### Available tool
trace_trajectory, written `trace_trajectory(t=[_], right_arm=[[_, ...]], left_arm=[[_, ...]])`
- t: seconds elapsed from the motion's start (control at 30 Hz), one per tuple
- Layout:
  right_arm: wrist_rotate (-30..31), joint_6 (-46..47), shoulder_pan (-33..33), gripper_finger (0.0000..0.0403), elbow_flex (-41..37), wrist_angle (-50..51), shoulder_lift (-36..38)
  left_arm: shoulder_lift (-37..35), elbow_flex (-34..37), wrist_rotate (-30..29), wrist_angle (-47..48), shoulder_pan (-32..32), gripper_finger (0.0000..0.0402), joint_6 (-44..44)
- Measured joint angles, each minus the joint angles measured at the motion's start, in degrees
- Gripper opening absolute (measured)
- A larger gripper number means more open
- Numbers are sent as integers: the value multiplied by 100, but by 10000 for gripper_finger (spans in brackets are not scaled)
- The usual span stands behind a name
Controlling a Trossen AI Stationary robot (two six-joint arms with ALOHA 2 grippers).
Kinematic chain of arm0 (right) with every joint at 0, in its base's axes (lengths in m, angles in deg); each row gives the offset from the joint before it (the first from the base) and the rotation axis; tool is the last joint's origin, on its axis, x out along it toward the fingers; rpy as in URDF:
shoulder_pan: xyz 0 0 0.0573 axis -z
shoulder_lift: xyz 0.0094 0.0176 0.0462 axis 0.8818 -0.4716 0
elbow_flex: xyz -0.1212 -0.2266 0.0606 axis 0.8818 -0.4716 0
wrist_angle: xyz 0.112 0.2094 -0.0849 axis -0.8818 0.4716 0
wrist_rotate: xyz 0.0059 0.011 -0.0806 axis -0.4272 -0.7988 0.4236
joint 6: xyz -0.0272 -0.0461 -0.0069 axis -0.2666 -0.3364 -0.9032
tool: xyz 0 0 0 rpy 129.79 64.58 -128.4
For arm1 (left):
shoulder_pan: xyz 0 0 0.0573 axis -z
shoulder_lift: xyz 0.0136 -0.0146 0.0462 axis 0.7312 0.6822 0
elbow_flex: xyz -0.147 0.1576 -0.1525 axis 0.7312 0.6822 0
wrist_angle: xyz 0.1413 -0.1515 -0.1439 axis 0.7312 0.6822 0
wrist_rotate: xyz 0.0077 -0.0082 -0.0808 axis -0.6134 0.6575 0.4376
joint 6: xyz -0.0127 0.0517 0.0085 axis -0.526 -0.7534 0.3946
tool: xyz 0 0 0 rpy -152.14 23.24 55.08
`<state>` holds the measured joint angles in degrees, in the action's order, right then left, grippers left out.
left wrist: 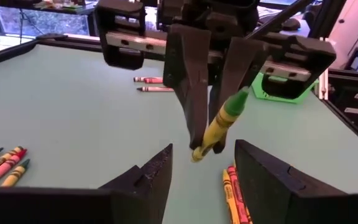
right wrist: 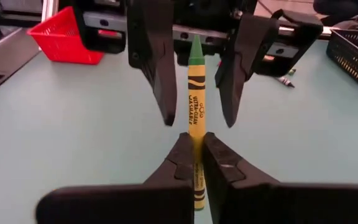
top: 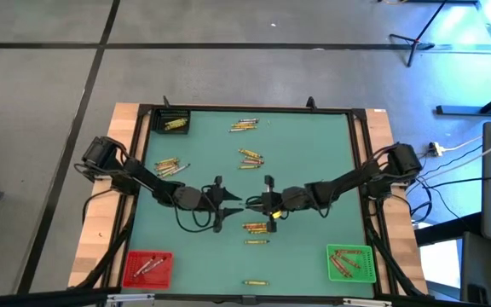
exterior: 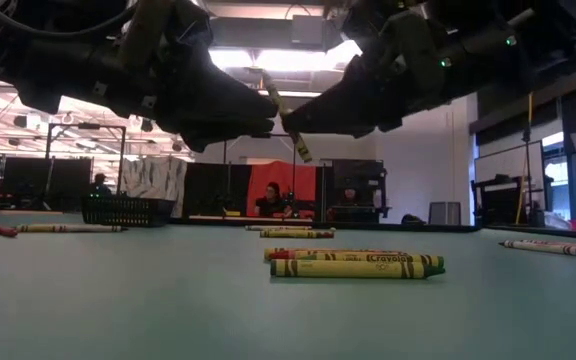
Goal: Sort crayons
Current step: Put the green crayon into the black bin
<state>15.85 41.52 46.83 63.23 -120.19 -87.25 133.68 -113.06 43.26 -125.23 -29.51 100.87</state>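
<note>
The left gripper will grip the green crayon behind its green tip (left wrist: 226,117) to sort it into the black bin.
A yellow-wrapped crayon (right wrist: 196,102) with a green tip is held in mid-air over the middle of the table. My right gripper (right wrist: 196,152) is shut on it; it also shows in the high view (top: 258,205). My left gripper (left wrist: 204,177) faces it from the table's left (top: 228,203). It is open, with its two fingers on either side of the crayon's green tip (right wrist: 195,53), not touching it. Other crayons (exterior: 356,266) lie flat on the table below. My right gripper pinches the crayon's wrapped shaft (right wrist: 196,138) between its two fingers, nearer the blunt end than the tip. The fingers come about level from the table's right side. The crayon is lifted clear of the table and tilted (exterior: 288,120), its green tip (left wrist: 235,102) raised toward my left gripper.
A black bin (top: 175,122) stands at the far left, a red bin (top: 147,267) at the near left and a green bin (top: 350,263) at the near right. Loose crayons lie in groups (top: 244,125), (top: 251,159), (top: 169,165), (top: 258,228), (top: 256,282).
</note>
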Motion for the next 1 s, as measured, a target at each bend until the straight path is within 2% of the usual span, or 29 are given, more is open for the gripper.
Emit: trace_trajectory(t=[0.43, 0.77, 0.9, 1.0], right_arm=[[-11, -4, 0, 8, 3, -227, -79], [-49, 65, 7, 10, 3, -207, -79], [-26, 75, 4, 13, 3, -252, -79], [-56, 84, 4, 36, 1, -342, -79]], left_arm=[[0, -2, 73, -343, 4, 104, -140], [0, -2, 25, -497, -67, 13, -178], [0, -2, 33, -536, -92, 8, -264], [-1, -2, 45, -576, -92, 7, -302]])
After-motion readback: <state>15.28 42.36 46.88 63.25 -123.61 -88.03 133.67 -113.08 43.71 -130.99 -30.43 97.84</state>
